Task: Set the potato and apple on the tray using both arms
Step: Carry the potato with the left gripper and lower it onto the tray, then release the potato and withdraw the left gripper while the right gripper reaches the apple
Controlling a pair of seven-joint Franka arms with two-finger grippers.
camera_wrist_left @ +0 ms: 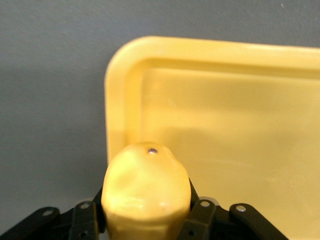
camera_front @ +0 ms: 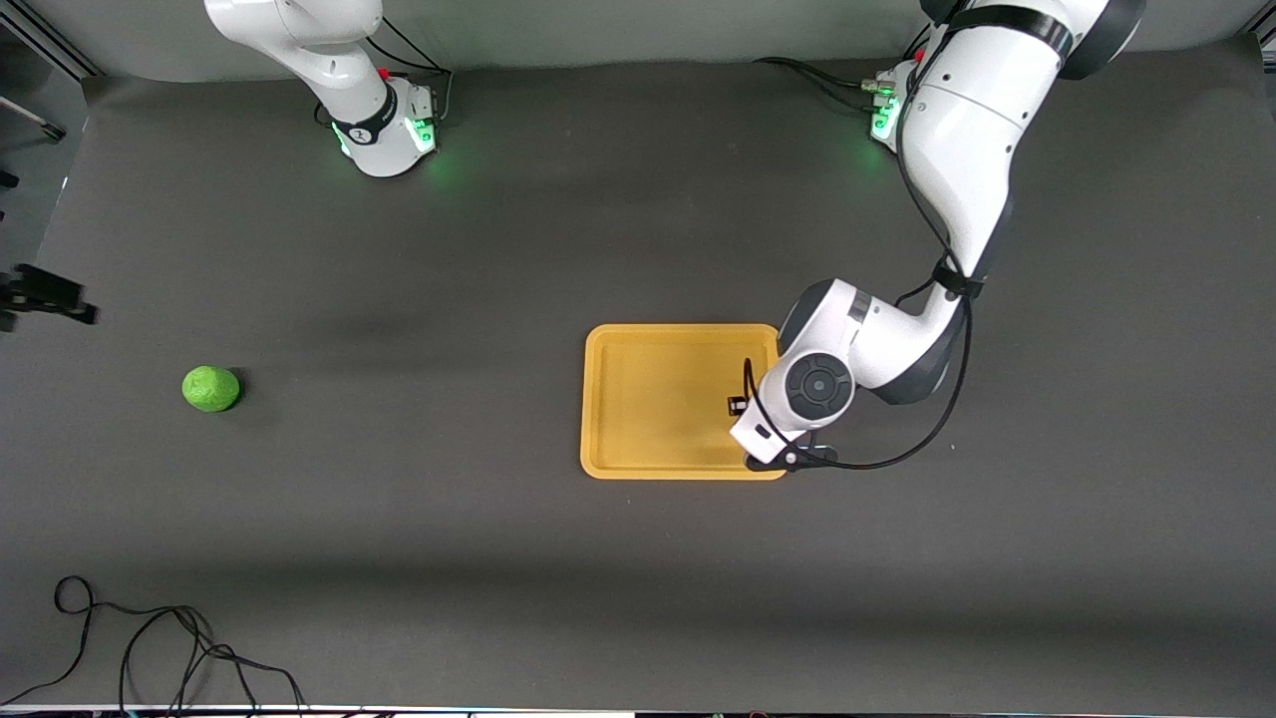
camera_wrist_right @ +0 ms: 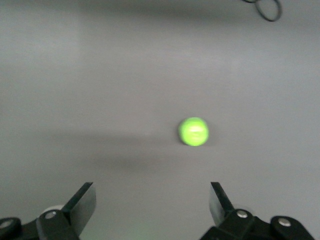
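My right gripper is to grab the apple's rounded sides next, so that I can place the green apple (camera_front: 210,388) on the orange-yellow tray (camera_front: 596,399).
My left gripper (camera_wrist_left: 146,206) is shut on the yellow-tan potato (camera_wrist_left: 145,182) and holds it over the orange-yellow tray (camera_wrist_left: 120,90), just inside the rim at a corner. In the front view the left arm's wrist (camera_front: 817,384) covers the potato and hangs over the tray (camera_front: 596,399) at its end toward the left arm. The green apple (camera_front: 210,388) lies on the table toward the right arm's end, well apart from the tray. My right gripper (camera_wrist_right: 152,192) is open and empty, high over the table, with the apple (camera_wrist_right: 194,131) below it.
A loose black cable (camera_front: 150,648) lies near the table's front corner toward the right arm's end and also shows in the right wrist view (camera_wrist_right: 267,7). My right gripper juts in at that end's edge. The mat is dark grey.
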